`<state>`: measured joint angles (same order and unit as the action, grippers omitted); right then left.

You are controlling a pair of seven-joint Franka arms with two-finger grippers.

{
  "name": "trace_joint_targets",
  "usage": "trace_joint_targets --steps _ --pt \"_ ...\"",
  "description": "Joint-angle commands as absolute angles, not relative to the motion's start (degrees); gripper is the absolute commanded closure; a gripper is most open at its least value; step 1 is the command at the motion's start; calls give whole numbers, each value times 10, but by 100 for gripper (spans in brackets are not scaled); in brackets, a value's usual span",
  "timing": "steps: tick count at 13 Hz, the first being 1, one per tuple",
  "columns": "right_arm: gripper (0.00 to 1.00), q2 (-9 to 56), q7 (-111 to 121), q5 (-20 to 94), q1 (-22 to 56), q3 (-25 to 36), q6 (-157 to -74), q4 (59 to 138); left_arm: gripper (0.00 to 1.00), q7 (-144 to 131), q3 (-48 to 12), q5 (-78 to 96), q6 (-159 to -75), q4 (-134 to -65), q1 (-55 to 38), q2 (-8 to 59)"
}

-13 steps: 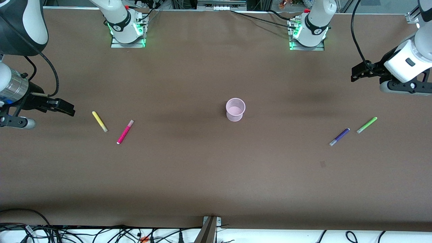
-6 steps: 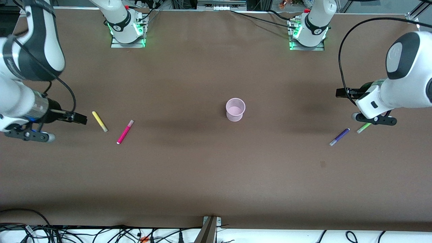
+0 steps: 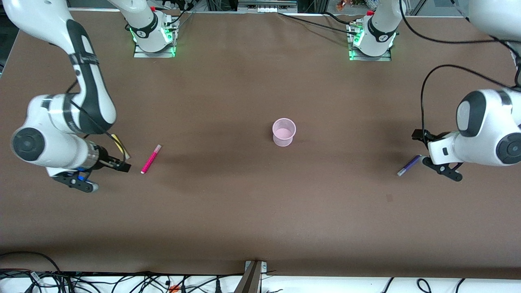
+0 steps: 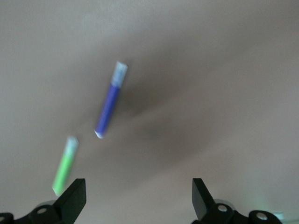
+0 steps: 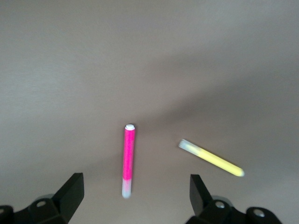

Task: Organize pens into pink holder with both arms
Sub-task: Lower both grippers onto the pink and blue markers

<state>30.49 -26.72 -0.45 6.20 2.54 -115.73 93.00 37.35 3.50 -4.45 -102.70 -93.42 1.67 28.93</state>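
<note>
I should grab the magenta pen by its body (image 3: 149,161) with my right gripper next. Then it can go into the pink holder (image 3: 283,131).
The pink holder (image 3: 283,131) stands upright in the middle of the table. The magenta pen (image 3: 150,159) and the yellow pen (image 3: 126,154) lie toward the right arm's end, the yellow one partly covered by the arm. My right gripper (image 3: 122,167) is open and empty, low beside them; its wrist view shows the magenta pen (image 5: 128,158) and the yellow pen (image 5: 212,158) ahead of the gripper (image 5: 135,191). The purple pen (image 3: 409,165) lies toward the left arm's end. The green pen is hidden in the front view but shows in the left wrist view (image 4: 64,165) with the purple pen (image 4: 110,100). My left gripper (image 3: 417,134) (image 4: 138,196) is open and empty.
The two arm bases (image 3: 154,36) (image 3: 370,40) stand along the table's edge farthest from the front camera. A small dark mark (image 3: 389,198) is on the brown tabletop. Cables and a metal bracket (image 3: 254,268) line the front edge.
Both arms have swung down and toward the front camera, over their pens. The left arm now covers the green pen; the right arm covers part of the yellow pen. No pen has moved.
</note>
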Motion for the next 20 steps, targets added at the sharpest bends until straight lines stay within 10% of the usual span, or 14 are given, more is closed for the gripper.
trace_joint_targets --steps 1,10,13,18,20 --pt "1 308 -308 0 69 26 -1213 982 0 474 32 -54 -1093 -918 46 347" --pt "7 341 -364 3 77 25 -1327 1048 0 630 19 -43 -1281 -1060 90 352" --pt "29 351 -366 4 80 25 -1334 1051 0 690 1 -43 -1325 -1069 116 356" --pt "33 359 -366 4 80 24 -1346 1051 88 717 -4 -43 -1339 -1067 123 367" --pt "41 362 -366 4 80 24 -1351 1051 100 716 -13 -42 -1332 -1067 123 367"
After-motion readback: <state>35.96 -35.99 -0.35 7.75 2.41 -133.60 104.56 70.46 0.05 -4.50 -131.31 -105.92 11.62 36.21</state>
